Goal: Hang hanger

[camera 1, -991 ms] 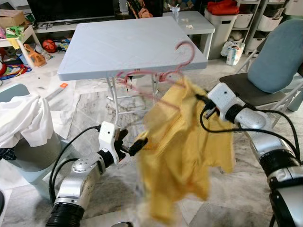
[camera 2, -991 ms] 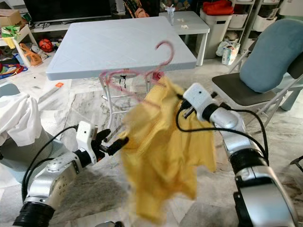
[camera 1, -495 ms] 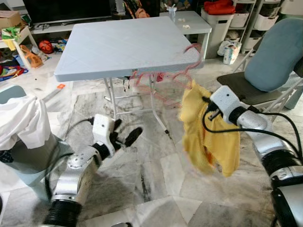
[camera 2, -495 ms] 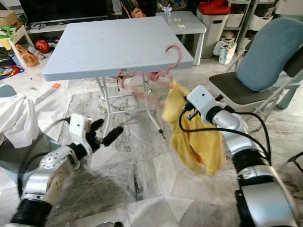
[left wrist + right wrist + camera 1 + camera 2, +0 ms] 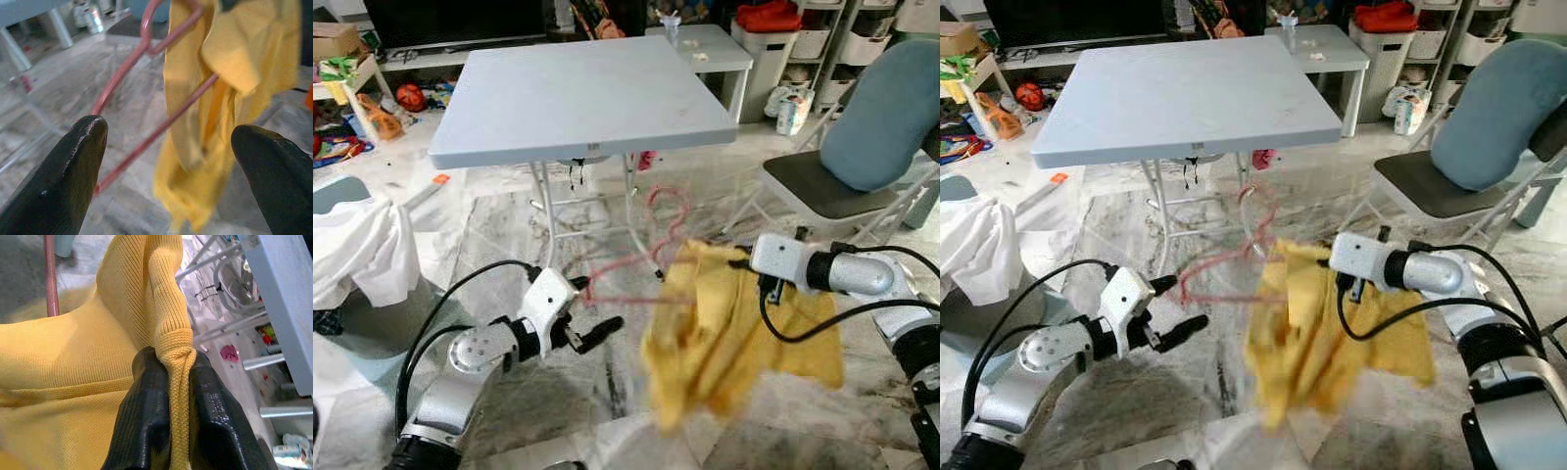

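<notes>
The hanger has the bare end of its lower bar (image 5: 605, 299) free while the yellow garment (image 5: 729, 333) still covers its far side, so my left gripper should grab it there next.
A pink hanger (image 5: 641, 257) carries a yellow knit garment (image 5: 729, 333), blurred, low over the floor in front of the grey table (image 5: 578, 93). My right gripper (image 5: 171, 358) is shut on a fold of the yellow fabric, at the garment's upper right edge; its fingers (image 5: 146, 421) pinch the knit from both sides. My left gripper (image 5: 597, 305) is open, just left of the hanger's lower bar and apart from it. In the left wrist view the hanger (image 5: 146, 93) and garment (image 5: 225, 88) lie beyond the spread fingers (image 5: 73, 176).
A folding chair with a blue cushion (image 5: 871, 127) stands at the right. A basket with white laundry (image 5: 357, 250) is at the left. Toys and storage bins line the back wall. The marble floor (image 5: 509, 235) lies between the table legs and me.
The hanger and yellow garment have dropped a little with my right gripper. My right arm has lowered. My left gripper has come closer to the hanger.
</notes>
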You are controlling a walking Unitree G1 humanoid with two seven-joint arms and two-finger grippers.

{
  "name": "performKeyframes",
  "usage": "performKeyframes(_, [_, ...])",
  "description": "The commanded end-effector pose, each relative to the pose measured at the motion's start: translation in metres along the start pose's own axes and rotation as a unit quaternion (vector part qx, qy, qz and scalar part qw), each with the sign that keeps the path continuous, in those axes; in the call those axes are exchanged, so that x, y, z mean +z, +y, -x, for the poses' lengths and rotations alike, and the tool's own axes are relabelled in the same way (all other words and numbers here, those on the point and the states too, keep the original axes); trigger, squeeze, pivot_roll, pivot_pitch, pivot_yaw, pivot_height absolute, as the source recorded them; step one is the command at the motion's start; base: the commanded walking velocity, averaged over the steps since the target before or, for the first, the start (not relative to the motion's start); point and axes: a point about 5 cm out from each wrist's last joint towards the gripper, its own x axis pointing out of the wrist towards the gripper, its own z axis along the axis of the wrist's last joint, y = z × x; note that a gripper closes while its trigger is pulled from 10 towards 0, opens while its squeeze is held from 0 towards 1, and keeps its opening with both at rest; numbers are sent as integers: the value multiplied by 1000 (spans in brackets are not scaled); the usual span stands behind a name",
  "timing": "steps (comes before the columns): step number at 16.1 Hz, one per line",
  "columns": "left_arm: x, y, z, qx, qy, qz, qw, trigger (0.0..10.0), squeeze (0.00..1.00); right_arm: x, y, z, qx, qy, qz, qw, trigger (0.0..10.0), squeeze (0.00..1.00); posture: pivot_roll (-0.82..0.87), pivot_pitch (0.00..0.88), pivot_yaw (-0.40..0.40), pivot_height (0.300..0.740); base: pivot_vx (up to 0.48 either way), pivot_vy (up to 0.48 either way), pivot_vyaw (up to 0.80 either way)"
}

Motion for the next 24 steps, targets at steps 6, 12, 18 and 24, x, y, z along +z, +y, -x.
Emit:
performKeyframes(6, [9, 20, 6, 16, -14, 30, 999, 10000, 0, 9, -7, 15, 8, -78, -12, 997, 10000, 0, -92, 0, 40, 740, 0, 0, 0])
performKeyframes(12, [3, 26, 6, -4, -2, 85, 996, 10000, 0, 16, -6, 21, 34, -121, -25, 992, 10000, 0, -96, 0, 37, 740, 0, 0, 0])
performKeyframes(18, [3, 36, 2, -19, -7, 127, 992, 3686, 0, 34, 0, 14, -3, -178, 21, 984, 10000, 0, -104, 0, 42, 740, 0, 0, 0])
performKeyframes(24, [10, 29, -2, -77, -28, 162, 983, 0, 0, 43, -2, 9, -51, -189, 64, 979, 10000, 0, -101, 0, 42, 740, 0, 0, 0])
